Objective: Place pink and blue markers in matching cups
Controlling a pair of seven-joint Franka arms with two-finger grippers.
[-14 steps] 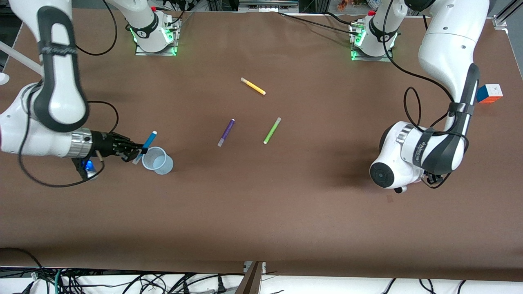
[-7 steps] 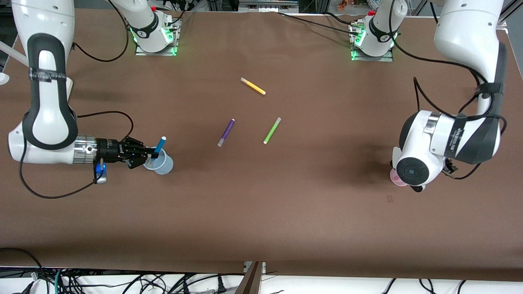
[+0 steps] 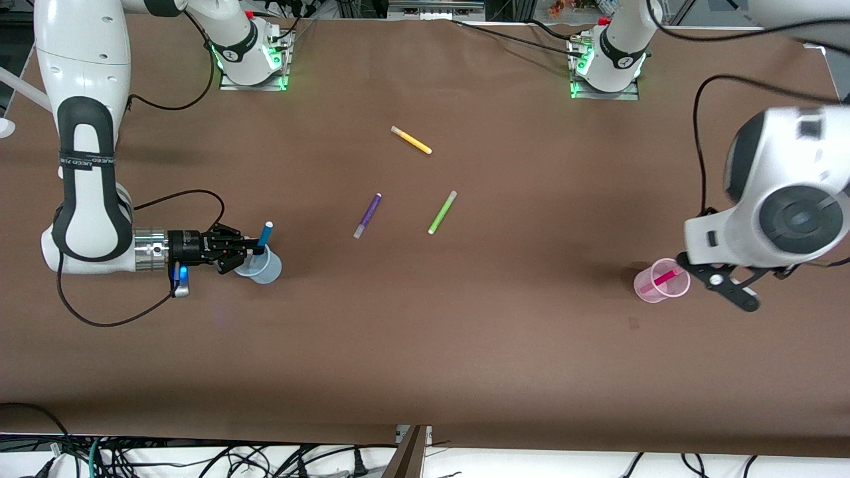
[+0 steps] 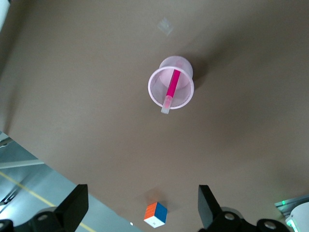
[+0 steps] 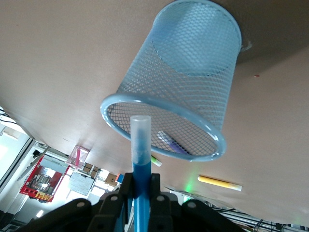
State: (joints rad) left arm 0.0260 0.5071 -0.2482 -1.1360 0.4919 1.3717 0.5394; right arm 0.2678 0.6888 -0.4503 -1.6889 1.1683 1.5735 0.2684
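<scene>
My right gripper is ready to let go of the marker, because the blue marker's tip (image 5: 141,125) is inside the pale blue cup's rim (image 5: 212,152) in the right wrist view.
My right gripper (image 3: 247,251) is shut on the blue marker (image 3: 265,234) and holds it nearly upright, its pale capped end at the mouth of the pale blue cup (image 3: 269,271). In the right wrist view the marker (image 5: 141,145) rises from the gripper (image 5: 141,186) to the cup's (image 5: 193,58) rim. The pink marker (image 3: 667,278) leans inside the pale pink cup (image 3: 642,287) near the left arm's end of the table. My left gripper (image 3: 724,287) is open and empty, up in the air beside that cup. The left wrist view shows the cup (image 4: 154,77) and marker (image 4: 172,87) from above, with the gripper (image 4: 140,212) well apart from them.
A yellow marker (image 3: 412,140), a purple marker (image 3: 367,215) and a green marker (image 3: 442,212) lie mid-table. A colour cube (image 4: 155,214) lies on the table toward the left arm's end, near the table's edge.
My right gripper moved the blue marker over the blue cup and turned it upright. My left arm lifted and drew away from the pink cup, uncovering the pink marker in it.
</scene>
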